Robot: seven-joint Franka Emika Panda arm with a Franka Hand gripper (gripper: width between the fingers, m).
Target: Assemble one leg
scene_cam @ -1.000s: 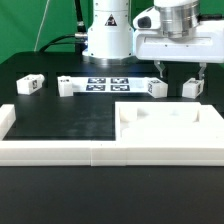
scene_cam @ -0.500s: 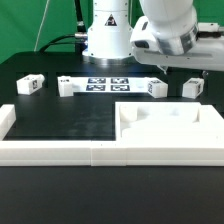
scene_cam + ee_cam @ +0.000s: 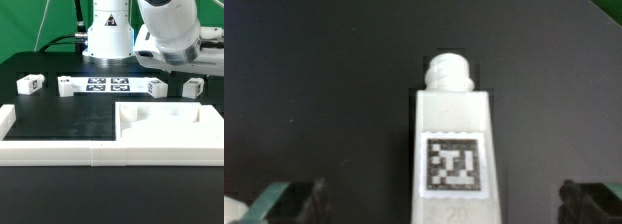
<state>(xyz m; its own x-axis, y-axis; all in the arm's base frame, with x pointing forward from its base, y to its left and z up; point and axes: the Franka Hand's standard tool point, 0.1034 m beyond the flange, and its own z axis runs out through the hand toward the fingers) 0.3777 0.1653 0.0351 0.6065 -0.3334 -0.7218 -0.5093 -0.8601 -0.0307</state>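
The robot's gripper should reach the leg and grab it by its tagged body (image 3: 454, 170), so that the leg's rounded peg stays free to fit the white slab.
Several legs lie in a row on the black table: one (image 3: 30, 84) at the exterior view's left, one (image 3: 67, 87) beside it, one (image 3: 155, 87) and one (image 3: 192, 88) at the right. My gripper (image 3: 176, 66) hangs above the two right-hand legs, its fingertips hard to make out. In the wrist view one leg (image 3: 452, 140), white with a tag and a rounded peg at its far end, lies between my open fingers (image 3: 292, 203). The gripper (image 3: 441, 205) straddles it with a wide gap on each side and does not touch it.
The marker board (image 3: 105, 84) lies between the legs at the back. The big flat white slab (image 3: 170, 125) with corner recesses lies front right. A low white wall (image 3: 50, 150) runs along the front edge. The robot base (image 3: 106, 30) stands behind.
The hand has turned and tilted, and shifted slightly toward the exterior view's right. Its two fingers, plainly seen a second ago, are now mostly hidden by the hand. The legs have not moved.
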